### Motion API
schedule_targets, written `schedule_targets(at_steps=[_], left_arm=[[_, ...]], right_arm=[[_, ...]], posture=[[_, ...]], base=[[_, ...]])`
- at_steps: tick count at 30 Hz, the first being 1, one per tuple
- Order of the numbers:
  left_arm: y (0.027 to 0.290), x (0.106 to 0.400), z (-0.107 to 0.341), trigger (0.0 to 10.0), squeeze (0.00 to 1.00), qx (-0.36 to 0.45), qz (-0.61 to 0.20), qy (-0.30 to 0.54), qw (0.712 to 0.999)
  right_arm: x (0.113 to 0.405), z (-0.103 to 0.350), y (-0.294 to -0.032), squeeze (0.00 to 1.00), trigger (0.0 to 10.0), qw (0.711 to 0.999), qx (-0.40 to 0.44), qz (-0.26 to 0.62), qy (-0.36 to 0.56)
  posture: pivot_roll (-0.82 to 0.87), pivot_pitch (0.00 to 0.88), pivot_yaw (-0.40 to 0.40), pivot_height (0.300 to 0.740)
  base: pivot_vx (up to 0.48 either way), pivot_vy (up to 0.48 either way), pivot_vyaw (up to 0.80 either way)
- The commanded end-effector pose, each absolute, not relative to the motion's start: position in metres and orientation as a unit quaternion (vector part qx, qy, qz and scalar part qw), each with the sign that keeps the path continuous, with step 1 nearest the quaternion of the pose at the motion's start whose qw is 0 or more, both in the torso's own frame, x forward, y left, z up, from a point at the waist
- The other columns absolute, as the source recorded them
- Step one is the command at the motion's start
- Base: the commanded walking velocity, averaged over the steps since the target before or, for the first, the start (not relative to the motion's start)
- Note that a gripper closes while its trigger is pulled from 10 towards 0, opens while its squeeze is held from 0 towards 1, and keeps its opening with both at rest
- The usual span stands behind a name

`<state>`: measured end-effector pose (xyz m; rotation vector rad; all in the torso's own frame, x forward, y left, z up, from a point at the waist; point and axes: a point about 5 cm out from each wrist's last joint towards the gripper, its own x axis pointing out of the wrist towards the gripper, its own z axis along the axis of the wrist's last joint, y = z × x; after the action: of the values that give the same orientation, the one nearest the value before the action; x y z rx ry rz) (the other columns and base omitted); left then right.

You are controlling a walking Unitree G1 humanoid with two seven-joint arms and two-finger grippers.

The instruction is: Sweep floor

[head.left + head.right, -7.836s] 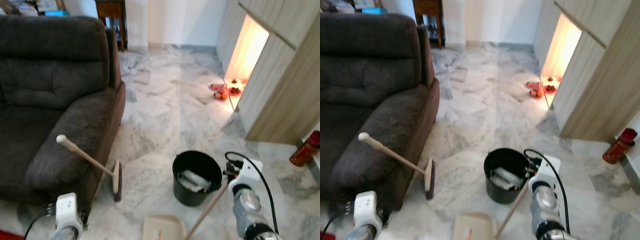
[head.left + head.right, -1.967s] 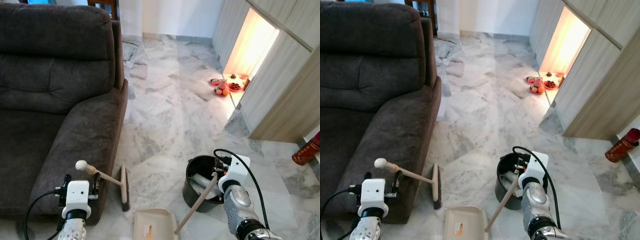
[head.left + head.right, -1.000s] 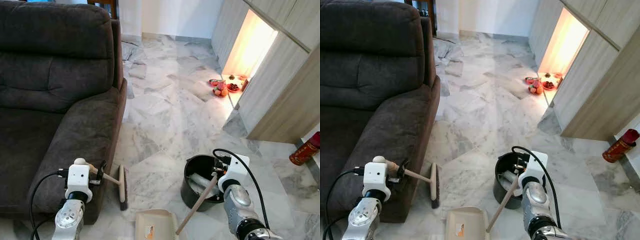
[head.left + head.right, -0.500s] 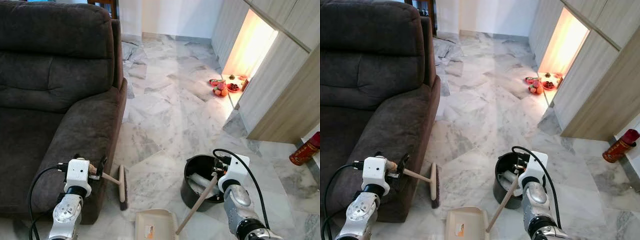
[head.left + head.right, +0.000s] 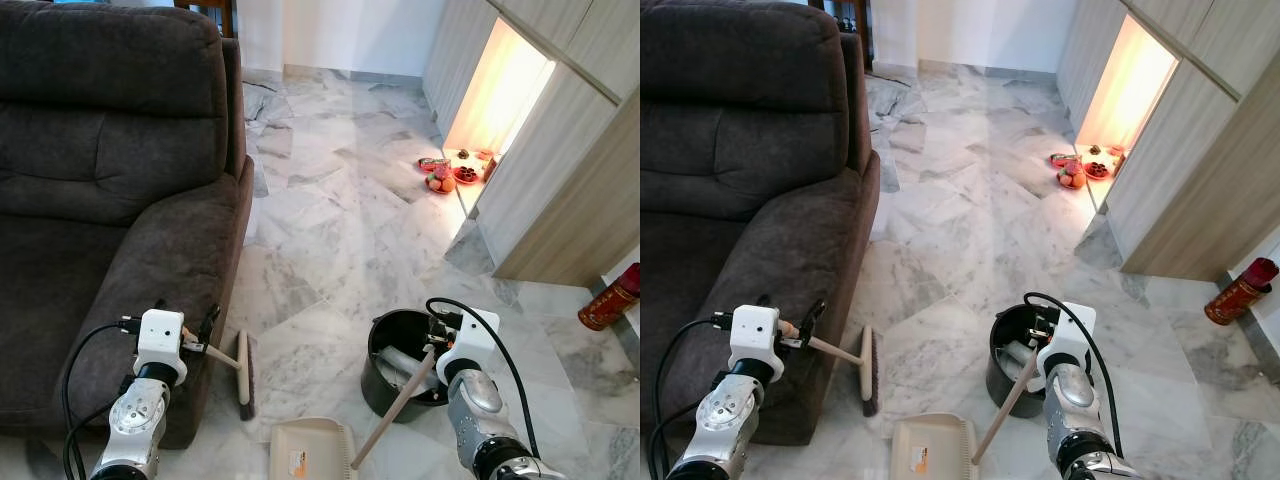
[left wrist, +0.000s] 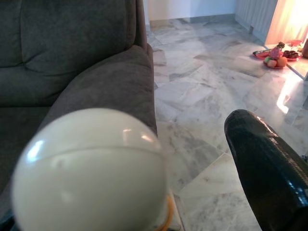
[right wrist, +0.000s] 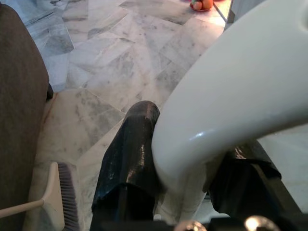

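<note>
The knob on the broom's end bulges wide and round, so my left gripper will next grab the slimmer handle just below it to sweep.
A short broom leans on the dark sofa's arm, its brush head on the marble floor. My left gripper is open around the top of the broom's wooden handle. The handle's white knob sits close before the left wrist camera, beside one black finger. My right gripper is shut on the white grip of the dustpan's long stick. The beige dustpan lies flat on the floor between my arms.
A black bucket holding rubbish stands just beyond the right gripper. The dark sofa takes up the left side. Wooden cabinets line the right, with a red cylinder and red plates of fruit on the floor.
My left gripper has risen and reached forward over the broom's knob, so its fingers now straddle the handle. The right arm, dustpan and bucket have stayed put.
</note>
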<state>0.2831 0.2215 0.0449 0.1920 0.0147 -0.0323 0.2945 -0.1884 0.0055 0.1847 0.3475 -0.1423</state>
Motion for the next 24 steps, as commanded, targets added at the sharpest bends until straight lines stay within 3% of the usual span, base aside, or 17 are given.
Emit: schedule_targets(at_steps=[1, 10, 11, 13, 14, 24], left_arm=[[0.218, 0.283, 0.042, 3.3, 0.00, 0.087, -0.020, 0.015, 0.996], [0.213, 0.281, 0.037, 3.5, 0.00, 0.076, -0.023, 0.024, 0.997], [0.213, 0.281, 0.037, 2.2, 0.00, 0.075, -0.022, 0.025, 0.997], [0.213, 0.281, 0.036, 1.6, 0.00, 0.074, -0.022, 0.026, 0.997], [0.213, 0.281, 0.036, 0.0, 0.00, 0.074, -0.022, 0.026, 0.997], [0.213, 0.278, 0.030, 0.0, 0.00, 0.071, -0.021, 0.049, 0.996]], right_arm=[[0.293, 0.004, -0.194, 0.00, 10.0, 0.977, 0.086, -0.077, 0.177], [0.292, 0.004, -0.194, 0.00, 10.0, 0.977, 0.086, -0.077, 0.178], [0.292, 0.004, -0.194, 0.00, 10.0, 0.977, 0.086, -0.077, 0.179], [0.292, 0.004, -0.194, 0.00, 10.0, 0.977, 0.086, -0.077, 0.179], [0.292, 0.004, -0.194, 0.00, 10.0, 0.977, 0.086, -0.077, 0.179], [0.292, 0.004, -0.193, 0.00, 10.0, 0.977, 0.086, -0.075, 0.179]], posture=[[0.10, 0.021, -0.132, 0.740], [0.10, 0.022, -0.131, 0.740], [0.10, 0.022, -0.131, 0.740], [0.10, 0.021, -0.130, 0.740], [0.10, 0.021, -0.130, 0.740], [0.10, 0.020, -0.133, 0.740]], base=[[0.000, 0.000, 0.00], [0.000, 0.000, 0.00], [0.000, 0.000, 0.00], [0.000, 0.000, 0.00], [0.000, 0.000, 0.00], [0.000, 0.000, 0.00]])
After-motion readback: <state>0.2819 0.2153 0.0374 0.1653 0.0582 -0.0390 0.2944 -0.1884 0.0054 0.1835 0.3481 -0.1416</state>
